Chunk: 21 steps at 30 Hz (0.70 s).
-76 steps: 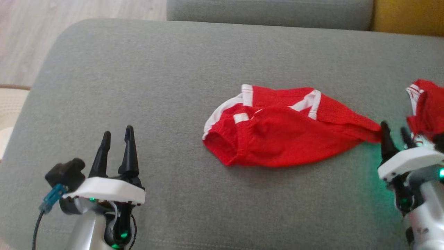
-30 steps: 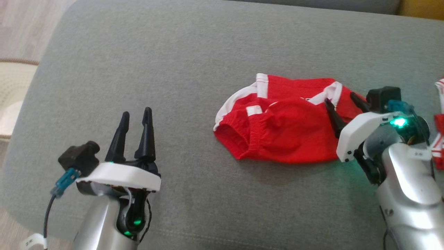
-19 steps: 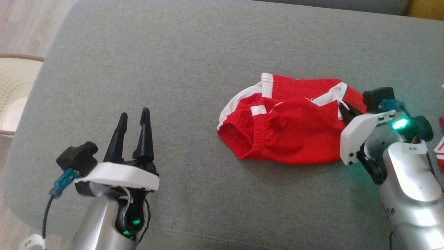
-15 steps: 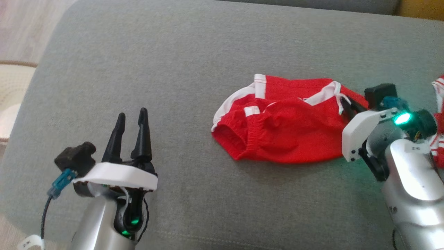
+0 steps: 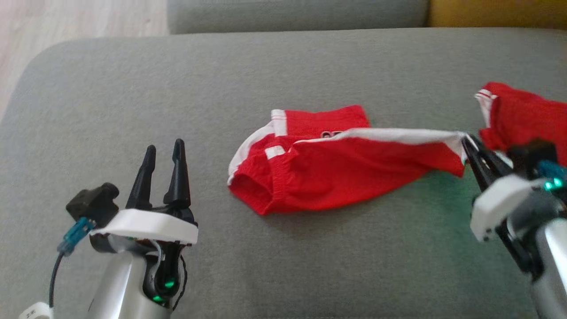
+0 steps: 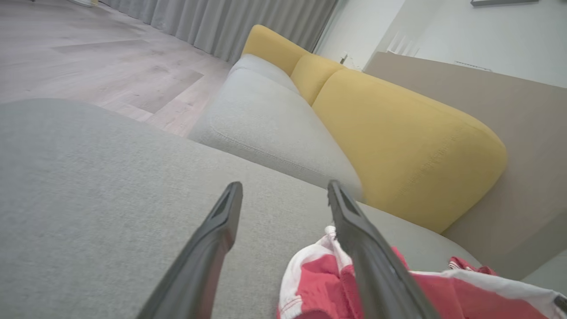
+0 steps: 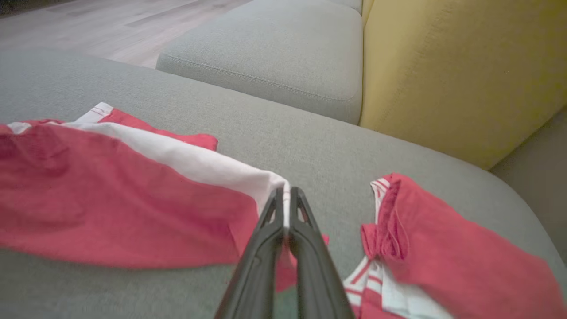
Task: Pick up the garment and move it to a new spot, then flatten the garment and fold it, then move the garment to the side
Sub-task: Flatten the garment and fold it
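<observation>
The slack garment's open waistband [image 5: 254,192] stands up off the seat, so the robot's left gripper will next pick up the garment by the white patch on that edge [image 5: 274,152].
The garment [image 5: 328,177] is a pair of red shorts with white trim lying in the middle of a grey sofa seat [image 5: 221,79]. My right gripper [image 5: 466,142] is shut on its white-edged right corner and stretches that edge out to the right, raised a little off the seat. In the right wrist view the shut fingers [image 7: 270,221] pinch the white hem of the garment [image 7: 115,190]. My left gripper [image 5: 163,150] stands open over bare seat at the lower left, apart from the cloth. Its wrist view shows the open fingers [image 6: 221,226] and the garment [image 6: 319,279] behind the right one.
A second red and white garment [image 5: 522,119] lies at the seat's right edge, just beyond my right gripper, also seen as a crumpled cloth [image 7: 443,252]. Behind the seat are another grey cushion [image 7: 283,57] and a yellow backrest [image 7: 456,71]. Wooden floor [image 5: 71,17] lies at the far left.
My right gripper has shut on the garment's white-trimmed corner and pulled it out to the right, stretching the shorts. The head camera has shifted. The left gripper stays open but has moved a little.
</observation>
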Tool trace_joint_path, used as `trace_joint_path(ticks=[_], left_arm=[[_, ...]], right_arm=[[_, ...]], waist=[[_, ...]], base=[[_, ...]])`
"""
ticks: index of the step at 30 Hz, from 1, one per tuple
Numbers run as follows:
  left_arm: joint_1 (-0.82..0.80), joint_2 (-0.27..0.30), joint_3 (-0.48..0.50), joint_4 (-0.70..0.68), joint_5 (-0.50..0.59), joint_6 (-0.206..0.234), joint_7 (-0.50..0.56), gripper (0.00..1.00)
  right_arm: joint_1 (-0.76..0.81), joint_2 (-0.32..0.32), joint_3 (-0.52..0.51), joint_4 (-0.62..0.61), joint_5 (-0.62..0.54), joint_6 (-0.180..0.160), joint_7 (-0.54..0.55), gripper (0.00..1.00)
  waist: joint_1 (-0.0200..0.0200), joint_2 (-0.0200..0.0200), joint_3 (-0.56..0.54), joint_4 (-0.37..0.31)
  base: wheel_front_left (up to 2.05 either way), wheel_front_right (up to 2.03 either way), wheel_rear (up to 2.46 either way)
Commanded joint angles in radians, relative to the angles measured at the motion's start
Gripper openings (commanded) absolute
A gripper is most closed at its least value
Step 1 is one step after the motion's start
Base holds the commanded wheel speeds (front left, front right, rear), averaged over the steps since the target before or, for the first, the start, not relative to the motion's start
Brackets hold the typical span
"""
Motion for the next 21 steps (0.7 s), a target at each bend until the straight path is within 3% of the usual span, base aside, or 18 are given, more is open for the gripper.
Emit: trace_joint_path(ticks=[1, 10, 21], left_arm=[[-0.02, 0.012, 0.031, -0.042, 0.004, -0.003, -0.012, 1.0], [-0.027, 0.012, -0.032, -0.031, -0.025, -0.021, -0.012, 1.0], [-0.125, 0.012, -0.261, 0.108, -0.142, -0.063, 0.035, 1.0]], right_arm=[[0.023, -0.026, 0.0, -0.076, 0.022, 0.007, 0.008, 0.0], [0.146, -0.025, 0.001, -0.126, 0.064, 0.007, -0.009, 0.0], [0.09, -0.017, 0.05, -0.029, 0.064, 0.007, -0.087, 0.0]], waist=[[0.0, 0.0, -0.018, -0.034], [0.0, 0.0, -0.022, -0.091], [0.0, 0.0, -0.008, -0.119]], base=[[0.0, 0.0, 0.0], [0.0, 0.0, 0.0], [0.0, 0.0, 0.0]])
